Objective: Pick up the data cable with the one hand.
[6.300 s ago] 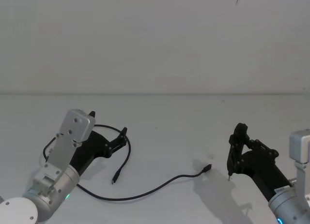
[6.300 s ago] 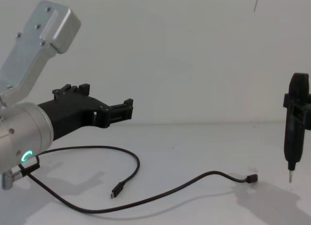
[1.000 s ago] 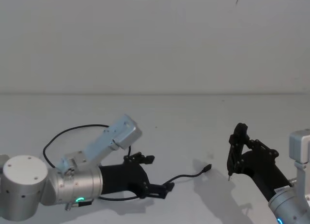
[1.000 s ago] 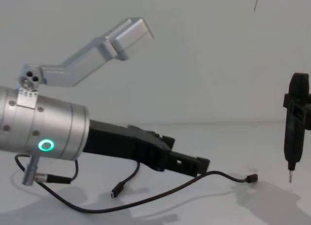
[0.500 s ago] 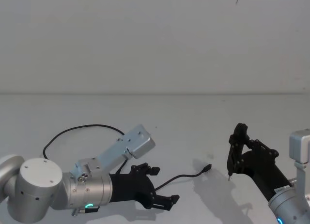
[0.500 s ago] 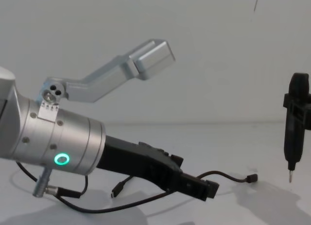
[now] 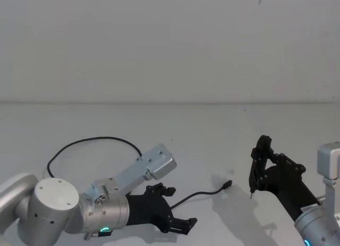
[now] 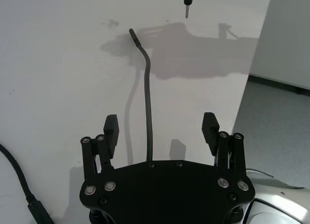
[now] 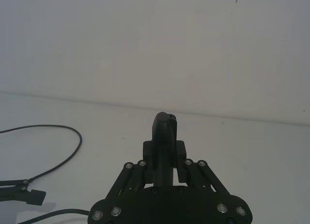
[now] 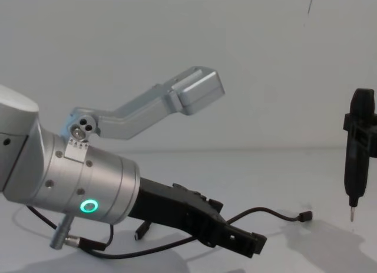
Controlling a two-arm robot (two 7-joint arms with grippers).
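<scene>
The cable arches off the table behind its plug. My left gripper will next pinch the raised part of the cable behind its plug [image 10: 235, 217] to pick up the data cable.
The data cable [image 7: 207, 192] is a thin black cord lying on the white table, looped at the left and ending in a small plug at the right [image 10: 305, 216]. My left gripper [image 7: 180, 207], black on a silver wrist with a green ring, hangs low over the cable's right stretch. In the left wrist view it [image 8: 161, 127] stands open, and the cable [image 8: 148, 103] runs straight out between its fingers. My right gripper [image 7: 259, 163] sits at the right, shut on a black stick-like tool [image 9: 164, 132] with a metal pin tip [image 10: 351, 214].
The white table [image 7: 175, 124] meets a plain wall behind. In the left wrist view the table's edge [image 8: 244, 103] lies just beside the gripper, with grey floor beyond. The tool's pin tip [image 8: 186, 8] hangs past the cable's plug.
My left gripper has swung from the cable's left loop to the right and down, and now straddles the cable's right stretch. The right arm and the cable have not moved.
</scene>
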